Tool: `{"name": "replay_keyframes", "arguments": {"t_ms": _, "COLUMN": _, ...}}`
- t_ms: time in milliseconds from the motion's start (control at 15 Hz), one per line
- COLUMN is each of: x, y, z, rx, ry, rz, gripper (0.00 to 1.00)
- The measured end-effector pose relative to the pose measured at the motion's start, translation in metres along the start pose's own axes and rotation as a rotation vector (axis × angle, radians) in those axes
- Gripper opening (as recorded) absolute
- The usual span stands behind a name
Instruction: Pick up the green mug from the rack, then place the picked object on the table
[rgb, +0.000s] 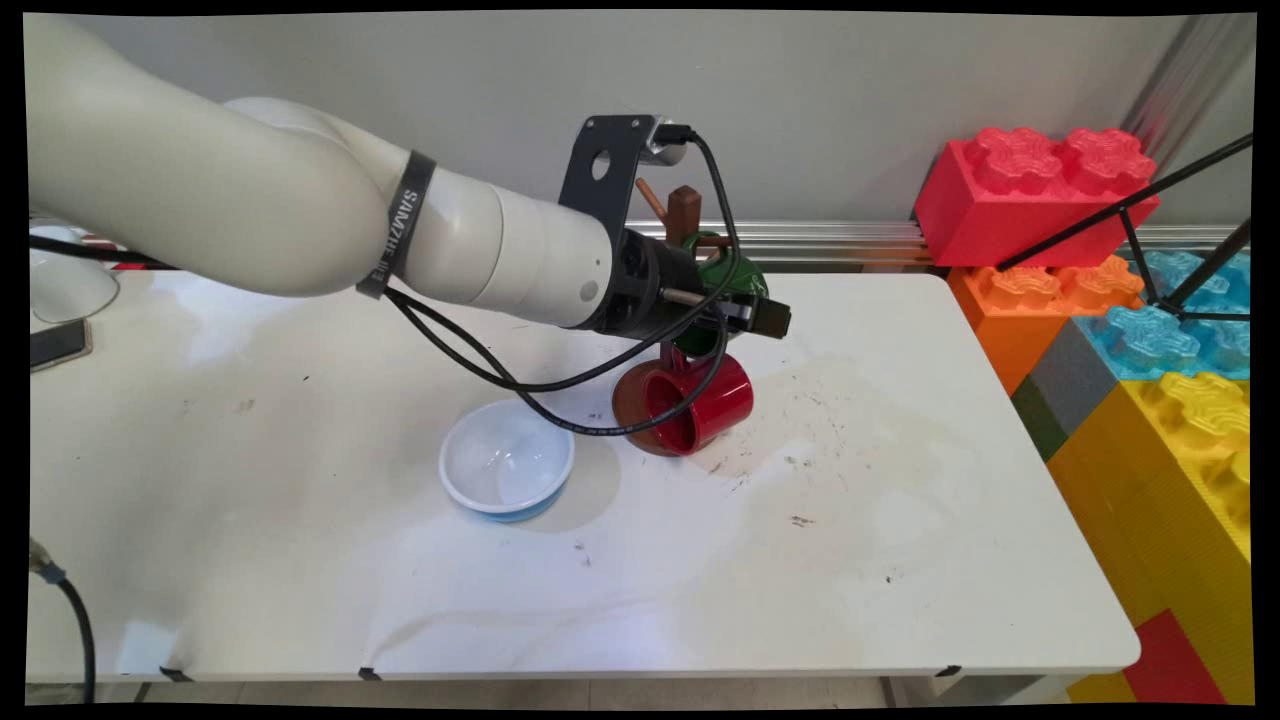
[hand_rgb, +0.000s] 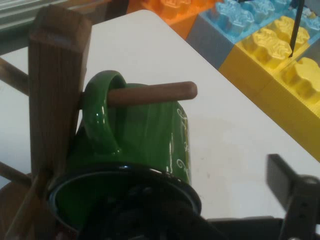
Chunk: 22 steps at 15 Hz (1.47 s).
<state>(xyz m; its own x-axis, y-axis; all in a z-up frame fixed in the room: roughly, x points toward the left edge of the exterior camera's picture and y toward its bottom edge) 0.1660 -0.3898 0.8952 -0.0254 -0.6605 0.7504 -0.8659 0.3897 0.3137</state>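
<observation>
My gripper should grip the green mug by its rim (hand_rgb: 125, 171) next and leave the mug's handle free, to lift the mug off the wooden peg (hand_rgb: 165, 93).
A wooden mug tree (rgb: 685, 208) stands at the back middle of the white table (rgb: 900, 520). A green mug (hand_rgb: 145, 140) hangs by its handle on one of the tree's pegs (hand_rgb: 150, 93). My gripper (rgb: 745, 315) is at this mug's rim and open. Its one visible finger (hand_rgb: 295, 190) stands clear of the mug's wall, and the other is hidden in the dark at the mug's mouth. A red mug (rgb: 700, 400) lies sideways low on the tree, below the gripper, its mouth facing the camera. A white bowl (rgb: 507, 468) with a blue outside sits to the front left.
Large toy bricks, red (rgb: 1035, 190), orange (rgb: 1040, 300), blue (rgb: 1170, 320) and yellow (rgb: 1190, 450), are stacked along the table's right side. Black tripod legs (rgb: 1130, 215) cross in front of them. Black cables (rgb: 480, 360) hang from the arm over the bowl. A phone (rgb: 58, 343) lies at the left edge.
</observation>
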Motion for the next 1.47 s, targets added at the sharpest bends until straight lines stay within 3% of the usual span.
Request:
{"name": "replay_keyframes", "arguments": {"t_ms": 933, "x": -0.003, "y": -0.015, "z": -0.009, "rx": 0.036, "ry": 0.003, "rz": -0.059, "gripper": 0.0}}
{"name": "replay_keyframes", "arguments": {"t_ms": 1467, "x": -0.001, "y": -0.018, "z": -0.018, "rx": 0.031, "ry": 0.008, "rz": -0.083, "gripper": 0.0}}
